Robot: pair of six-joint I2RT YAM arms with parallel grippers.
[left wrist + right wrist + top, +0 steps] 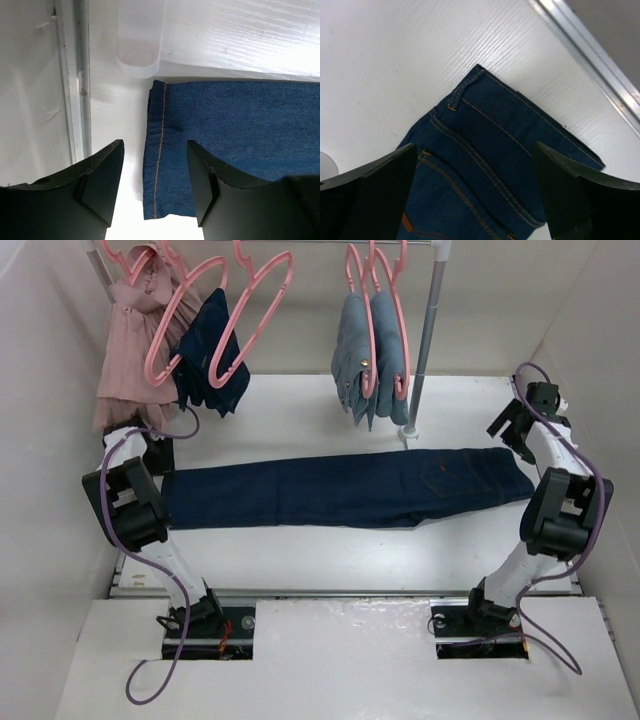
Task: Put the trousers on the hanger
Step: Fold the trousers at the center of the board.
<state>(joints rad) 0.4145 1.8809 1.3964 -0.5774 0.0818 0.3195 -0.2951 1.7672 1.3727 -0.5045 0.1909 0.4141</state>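
I will grab the waistband edge (pixel 509 456) next with my right gripper, to fold the trousers (pixel 340 490) over toward the leg hem for hanging.
The trousers (pixel 340 490) are dark navy jeans lying flat across the table, legs to the left and waistband to the right. A small rust-red tab (pixel 407 223) shows on the back pocket. My left gripper (pixel 158 453) is open just above the leg hem (pixel 157 165), which lies between its fingers (pixel 155 167). My right gripper (pixel 513 430) is open wide above the waistband corner (pixel 485 150), and its fingers (pixel 475 172) do not touch it. An empty pink hanger (pixel 221 375) hangs tilted on the rail at the back left.
A pink garment (pixel 128 350) and a small dark navy garment (pixel 215 350) hang at the back left. Light-blue jeans (pixel 370 355) hang on pink hangers at the back centre. The rail post (pixel 425 340) stands just behind the trousers. White walls close in on both sides.
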